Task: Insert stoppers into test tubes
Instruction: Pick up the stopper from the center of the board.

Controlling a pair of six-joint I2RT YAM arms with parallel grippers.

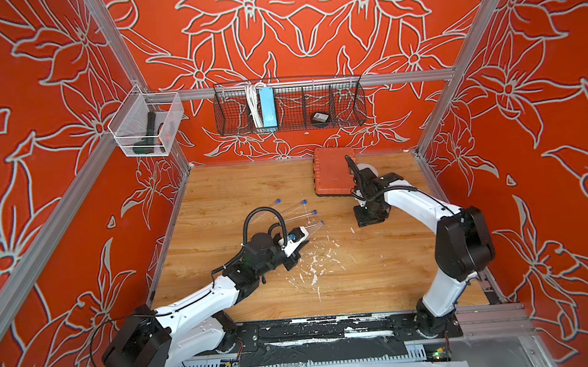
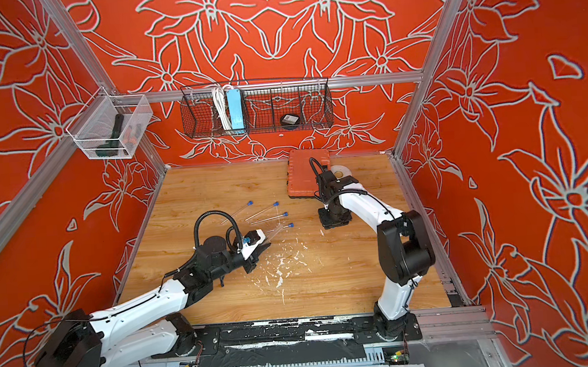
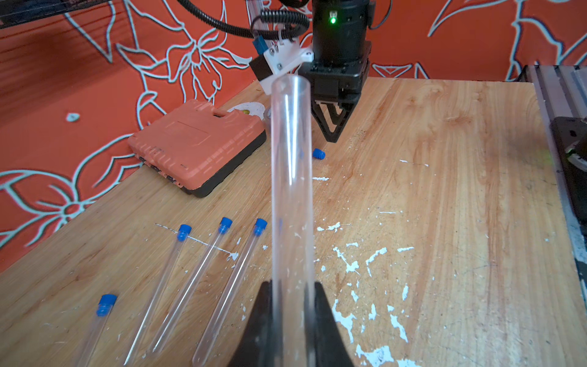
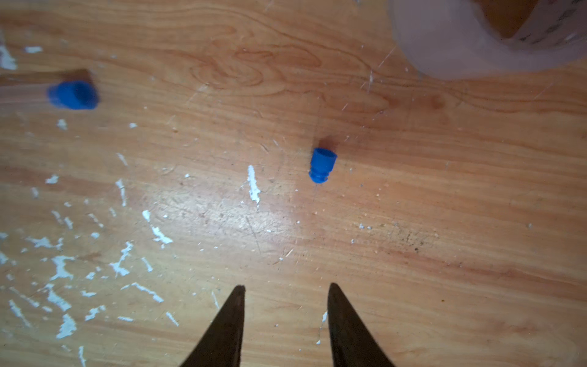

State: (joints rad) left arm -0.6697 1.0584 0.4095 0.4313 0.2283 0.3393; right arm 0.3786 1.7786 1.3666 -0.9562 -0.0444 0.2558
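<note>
I need to grab the loose blue stopper next with my right gripper by the sides of its wide head, so its narrow ribbed end stays free to go into the test tube.
My left gripper [image 3: 292,284] is shut on a clear test tube [image 3: 290,190], which sticks out beyond the jaws with its open end unstoppered. Beside it, several test tubes [image 3: 190,286] lie side by side on the wooden table, each with a blue stopper [image 3: 225,225] in its end; both top views show them [image 1: 303,202] [image 2: 275,204]. One loose blue stopper [image 4: 322,165] lies on the table ahead of my right gripper [image 4: 286,287], which hangs open over the wood with nothing between its fingers. From the left wrist view, that stopper [image 3: 318,154] lies just beside the right gripper [image 3: 333,133].
An orange case [image 1: 334,172] lies at the back of the table with a tape roll [image 4: 489,35] beside it, close to the right arm. White paint flecks [image 1: 312,264] dot the middle of the table. A wire basket [image 1: 288,103] hangs on the back wall.
</note>
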